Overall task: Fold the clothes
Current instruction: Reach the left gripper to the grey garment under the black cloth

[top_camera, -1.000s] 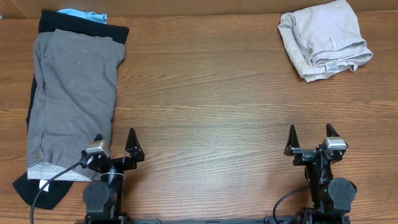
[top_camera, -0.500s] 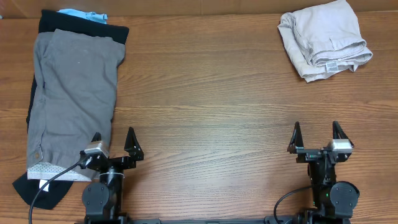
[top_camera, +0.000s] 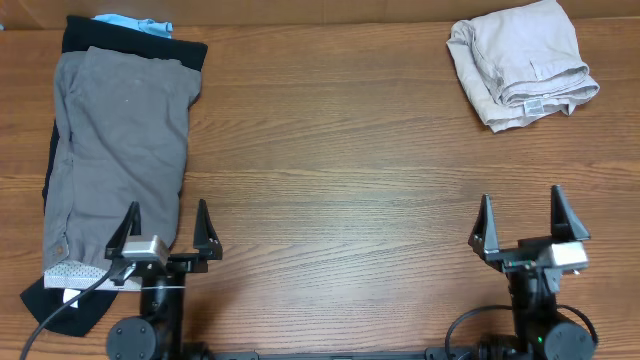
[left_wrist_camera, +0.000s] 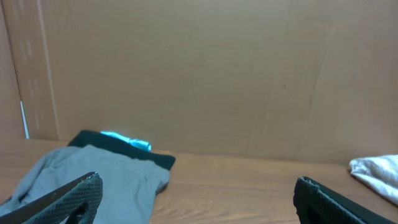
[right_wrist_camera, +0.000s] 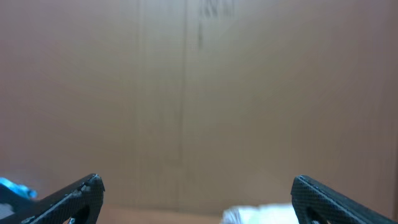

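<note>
Next, my left gripper grabs the mid-grey shorts (top_camera: 115,150) by their long edge facing the open table, to draw them off the black garment for folding.
Mid-grey shorts (top_camera: 115,150) lie flat along the table's left side, with a pale button and whitish waistband lining at the near end. They rest on a long black garment (top_camera: 130,45) that shows at the far end and near corner. The shorts also show in the left wrist view (left_wrist_camera: 93,171). My left gripper (top_camera: 166,222) is open and empty at the front edge, just right of the shorts' near end. My right gripper (top_camera: 520,215) is open and empty at the front right. Both also show open in their wrist views (left_wrist_camera: 198,193) (right_wrist_camera: 198,193).
A folded beige garment (top_camera: 520,62) lies at the back right and shows faintly in the left wrist view (left_wrist_camera: 376,171) and right wrist view (right_wrist_camera: 255,214). A light-blue cloth (top_camera: 135,22) peeks out at the back left. A brown board wall (left_wrist_camera: 217,74) stands behind the wooden table (top_camera: 330,170).
Both grippers have risen higher above the table, still open. The clothes have not moved.
</note>
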{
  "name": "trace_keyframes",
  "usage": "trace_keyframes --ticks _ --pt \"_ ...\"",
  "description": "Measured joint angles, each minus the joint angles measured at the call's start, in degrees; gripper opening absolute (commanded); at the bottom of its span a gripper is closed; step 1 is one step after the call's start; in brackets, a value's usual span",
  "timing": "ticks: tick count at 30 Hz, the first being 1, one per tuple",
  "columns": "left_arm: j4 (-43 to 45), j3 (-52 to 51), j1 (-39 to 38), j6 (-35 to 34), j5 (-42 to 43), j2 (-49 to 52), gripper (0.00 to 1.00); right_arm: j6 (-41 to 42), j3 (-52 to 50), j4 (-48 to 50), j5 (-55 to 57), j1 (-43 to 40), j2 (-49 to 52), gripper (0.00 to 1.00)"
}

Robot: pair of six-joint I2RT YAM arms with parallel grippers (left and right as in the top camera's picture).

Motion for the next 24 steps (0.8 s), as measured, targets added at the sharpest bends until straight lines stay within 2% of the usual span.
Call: trace_keyframes --ticks 5,9,12,16,17,20,24 --pt "-6.3 9.9 0.0 -0.3 0.0 9.5 1.00 1.8 8.6 -5.7 -3.9 0.0 1.5 1.00" --pt "-15.5 21.8 0.0 -0.3 0.1 22.3 1.00 2.4 16.7 -12.5 -7.1 0.0 8.2 1.00" --pt "-25.2 32.7 0.0 -0.2 0.0 33.1 1.00 2.6 23.0 -18.4 -9.3 0.0 14.9 1.00" --pt "-43.5 50.0 0.0 1.1 0.0 50.9 1.00 2.9 34.1 -31.8 -13.4 0.0 28.9 1.00" --pt "-45.7 53.1 0.0 1.4 0.0 54.4 1.00 2.9 36.4 -33.4 -14.4 0.0 32.5 1.00" --pt "-48.8 60.6 0.0 1.8 -0.2 65.1 1.00 2.9 40.9 -33.7 -18.4 0.0 43.2 1.00" --pt "-47.2 63.0 0.0 2.8 -0.3 75.8 1.00 2.9 41.5 -32.3 -24.0 0.0 53.9 1.00"
